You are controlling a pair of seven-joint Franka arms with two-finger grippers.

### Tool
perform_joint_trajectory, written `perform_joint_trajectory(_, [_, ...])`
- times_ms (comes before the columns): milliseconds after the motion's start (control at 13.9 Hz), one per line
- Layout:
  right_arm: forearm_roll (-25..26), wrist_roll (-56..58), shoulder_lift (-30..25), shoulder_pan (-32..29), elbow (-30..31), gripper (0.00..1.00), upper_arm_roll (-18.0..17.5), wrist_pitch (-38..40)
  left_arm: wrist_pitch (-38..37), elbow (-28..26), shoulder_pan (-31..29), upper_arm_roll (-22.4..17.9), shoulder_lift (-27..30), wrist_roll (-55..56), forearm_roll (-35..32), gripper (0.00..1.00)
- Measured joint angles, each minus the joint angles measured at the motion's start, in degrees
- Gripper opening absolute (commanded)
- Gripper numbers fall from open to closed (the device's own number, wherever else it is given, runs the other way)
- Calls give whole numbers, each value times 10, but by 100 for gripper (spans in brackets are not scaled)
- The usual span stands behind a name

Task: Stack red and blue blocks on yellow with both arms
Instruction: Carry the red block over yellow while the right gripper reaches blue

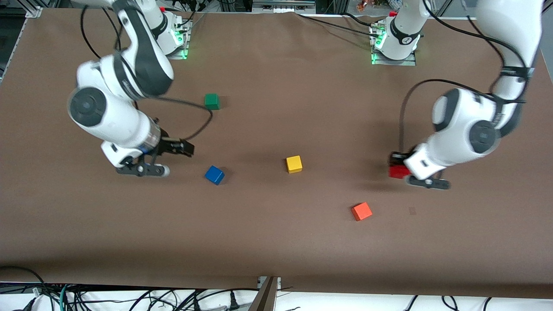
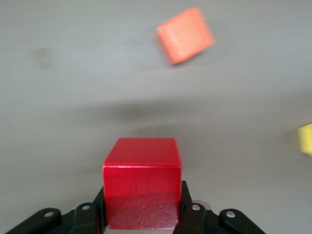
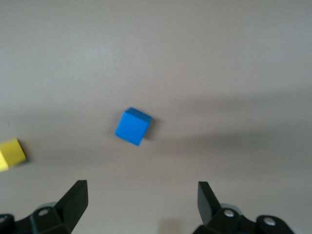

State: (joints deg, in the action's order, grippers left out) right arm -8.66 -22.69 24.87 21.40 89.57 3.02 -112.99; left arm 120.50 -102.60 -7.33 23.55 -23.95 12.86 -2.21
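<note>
My right gripper will next grab the opposite sides of the blue block, so it can build the stack on the yellow block.
The deep red cube is clamped between the fingers of my left gripper, low over the table at the left arm's end. In the left wrist view the red cube fills the gap of the left gripper. The blue cube lies on the table, apart from my right gripper, which hangs open and empty over the table toward the right arm's end. The right wrist view shows the blue cube ahead of the open right gripper. The yellow cube sits mid-table, between them.
A lighter orange-red cube lies nearer the front camera than the yellow cube, toward the left arm's end; it also shows in the left wrist view. A green cube sits farther from the camera than the blue cube.
</note>
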Motion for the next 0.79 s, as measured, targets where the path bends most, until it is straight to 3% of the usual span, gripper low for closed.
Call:
perform_joint_trajectory(215, [-47, -21, 75, -3, 2, 100, 2, -83, 0, 54, 106, 0, -36, 170, 0, 1])
perform_joint_trajectory(431, [-57, -72, 136, 0, 0, 99, 1, -135, 4, 122, 204, -3, -104, 300, 0, 1])
perform_joint_trajectory(574, [-57, -108, 153, 12, -2, 99, 0, -145, 6, 161, 245, -11, -146, 338, 0, 1])
perform_joint_trajectory(790, [-58, -134, 158, 21, -2, 100, 0, -150, 16, 191, 294, -62, -179, 352, 0, 1])
